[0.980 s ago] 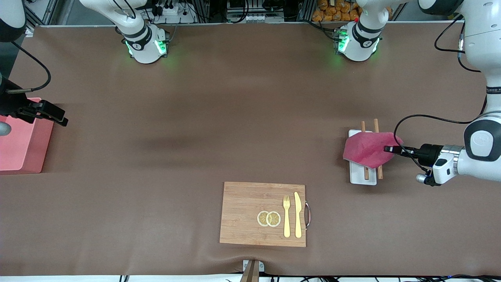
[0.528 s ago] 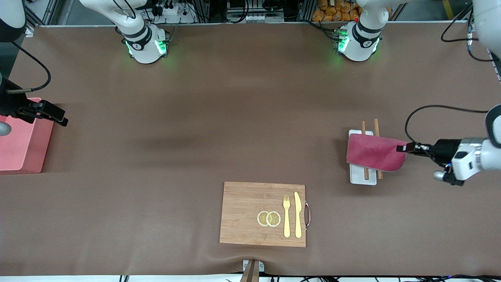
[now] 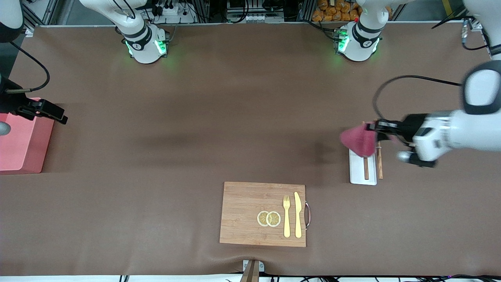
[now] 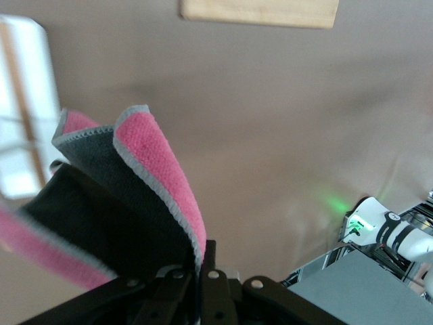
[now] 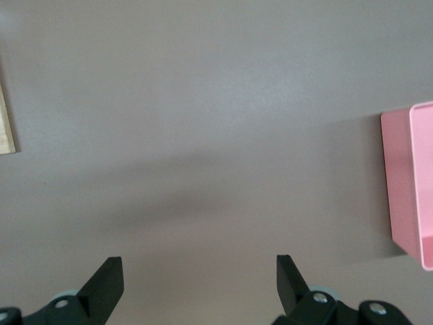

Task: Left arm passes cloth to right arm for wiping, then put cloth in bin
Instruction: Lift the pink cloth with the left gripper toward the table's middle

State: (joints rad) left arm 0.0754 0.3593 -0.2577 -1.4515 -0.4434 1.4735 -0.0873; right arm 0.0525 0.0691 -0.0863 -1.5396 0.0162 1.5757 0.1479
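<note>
My right gripper grabs the crimson-pink cloth, by its folded middle (image 3: 359,140), next, then wipes with it and puts it in the salmon-pink bin (image 3: 19,145).
My left gripper (image 3: 372,127) is shut on the crimson-pink cloth (image 3: 358,141) and holds it in the air over the small white tray (image 3: 358,172). In the left wrist view the cloth (image 4: 152,169) hangs folded from my closed fingers (image 4: 210,267), pink with a grey edge. My right gripper (image 3: 62,117) is open and empty, waiting beside the salmon-pink bin (image 3: 19,145) at the right arm's end of the table. The right wrist view shows its fingers (image 5: 108,277) spread over bare table, with the bin's corner (image 5: 409,186) in sight.
Two wooden rails stand raised over the white tray, all parts of one small rack. A wooden cutting board (image 3: 250,213) with lemon slices (image 3: 269,218), a yellow fork (image 3: 287,215) and a yellow knife (image 3: 298,214) lies nearer the front camera. The board's edge (image 4: 260,12) shows in the left wrist view.
My left gripper has lifted the cloth off the tray and swung toward the table's middle; the cloth now hangs bunched instead of lying spread. The right arm has not moved.
</note>
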